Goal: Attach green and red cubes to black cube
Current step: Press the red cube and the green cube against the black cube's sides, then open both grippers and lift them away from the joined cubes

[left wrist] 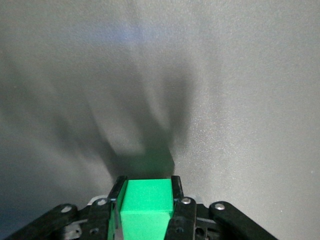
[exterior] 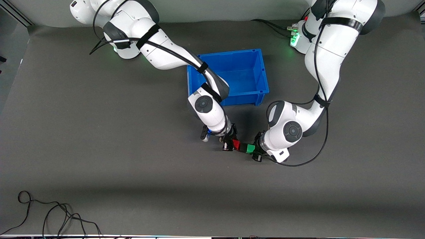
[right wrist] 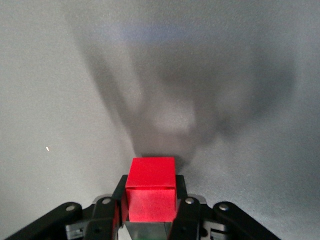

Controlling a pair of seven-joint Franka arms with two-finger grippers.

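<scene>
The green cube (exterior: 250, 148) sits against the black cube (exterior: 243, 146), low over the table, so it is now time for my left gripper to open.
The red cube (exterior: 236, 144), the black cube (exterior: 243, 146) and the green cube (exterior: 250, 148) form one row, touching, with the black one in the middle. My right gripper (exterior: 233, 143) is shut on the red cube (right wrist: 150, 189). A dark face of the black cube (right wrist: 149, 229) shows just past it. My left gripper (exterior: 254, 150) is shut on the green cube (left wrist: 145, 207), which hides the other cubes in the left wrist view. The row is held above the table, over a spot nearer the front camera than the blue bin.
A blue bin (exterior: 260, 71) stands open at mid-table; the right arm's forearm passes over its corner. A loose black cable (exterior: 49, 212) lies near the table's front edge at the right arm's end. Grey mat lies all around.
</scene>
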